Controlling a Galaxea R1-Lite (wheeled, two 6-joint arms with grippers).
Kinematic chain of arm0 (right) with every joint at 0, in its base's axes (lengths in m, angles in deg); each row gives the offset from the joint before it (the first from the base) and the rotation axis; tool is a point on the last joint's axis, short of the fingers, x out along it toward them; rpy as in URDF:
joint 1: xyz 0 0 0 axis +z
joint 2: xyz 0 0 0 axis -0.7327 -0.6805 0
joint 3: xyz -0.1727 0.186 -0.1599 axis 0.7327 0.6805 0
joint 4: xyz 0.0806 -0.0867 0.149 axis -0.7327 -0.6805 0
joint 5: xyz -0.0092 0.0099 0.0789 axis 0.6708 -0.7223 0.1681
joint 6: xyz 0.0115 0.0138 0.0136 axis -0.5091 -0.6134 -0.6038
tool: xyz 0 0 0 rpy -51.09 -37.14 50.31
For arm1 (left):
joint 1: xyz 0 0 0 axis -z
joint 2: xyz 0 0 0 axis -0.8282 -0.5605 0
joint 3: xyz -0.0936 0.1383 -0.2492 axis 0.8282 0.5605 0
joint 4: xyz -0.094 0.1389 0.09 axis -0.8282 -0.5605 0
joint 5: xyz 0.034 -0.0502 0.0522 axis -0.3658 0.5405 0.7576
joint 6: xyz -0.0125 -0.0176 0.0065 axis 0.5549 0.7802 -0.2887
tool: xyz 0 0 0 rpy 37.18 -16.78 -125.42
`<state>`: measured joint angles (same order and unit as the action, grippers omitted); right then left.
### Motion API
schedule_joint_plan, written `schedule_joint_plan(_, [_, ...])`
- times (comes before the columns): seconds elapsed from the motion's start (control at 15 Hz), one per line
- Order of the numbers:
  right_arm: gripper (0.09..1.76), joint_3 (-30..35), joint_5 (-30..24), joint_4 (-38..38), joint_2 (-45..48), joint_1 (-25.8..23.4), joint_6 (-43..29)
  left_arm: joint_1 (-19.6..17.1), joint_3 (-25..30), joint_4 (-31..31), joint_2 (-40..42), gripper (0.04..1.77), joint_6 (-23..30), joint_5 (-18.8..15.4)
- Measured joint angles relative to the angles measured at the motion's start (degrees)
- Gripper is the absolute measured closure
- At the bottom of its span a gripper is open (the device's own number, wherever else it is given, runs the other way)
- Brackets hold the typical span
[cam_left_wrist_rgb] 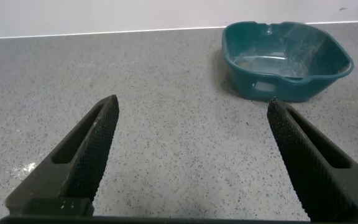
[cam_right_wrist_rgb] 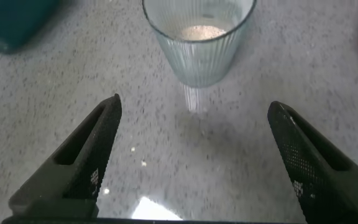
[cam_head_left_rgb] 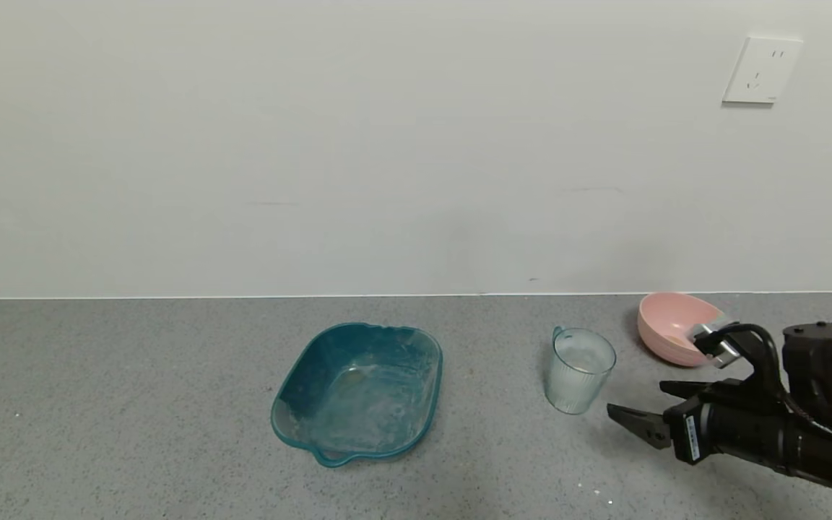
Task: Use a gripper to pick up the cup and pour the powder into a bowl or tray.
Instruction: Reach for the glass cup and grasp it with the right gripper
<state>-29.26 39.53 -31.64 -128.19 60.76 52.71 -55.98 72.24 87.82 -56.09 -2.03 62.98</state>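
Observation:
The open cup has loose powder in its bottom, so my right gripper needs to grab it around its lower body (cam_head_left_rgb: 573, 389) next and keep the cup upright.
The ribbed pale blue-green cup (cam_head_left_rgb: 579, 370) stands upright on the grey counter, its small handle at the far left of the rim. Whitish powder (cam_right_wrist_rgb: 201, 31) lies in its bottom. The pink bowl (cam_head_left_rgb: 676, 327) sits tilted just behind and to the right of the cup. My right gripper (cam_head_left_rgb: 640, 399) is open and empty, low over the counter a short way to the right of the cup and pointing at it. In the right wrist view the cup (cam_right_wrist_rgb: 197, 50) stands ahead of the open gripper (cam_right_wrist_rgb: 194, 107), not between the fingers. My left gripper (cam_left_wrist_rgb: 192, 102) is open and empty over bare counter, out of the head view.
A teal squarish tray (cam_head_left_rgb: 358, 390) with handles sits at the counter's middle, left of the cup, and it shows ahead of the left gripper (cam_left_wrist_rgb: 286, 59). A white wall with an outlet (cam_head_left_rgb: 761, 71) closes the counter at the back.

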Motion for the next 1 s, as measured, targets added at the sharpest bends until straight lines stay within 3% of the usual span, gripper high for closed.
schedule_joint_plan(1.0, [0.14,-13.7,0.2,2.16,-19.1,1.93,0.06,0.0,0.0,-0.06,0.0,0.09,0.0,-0.02])
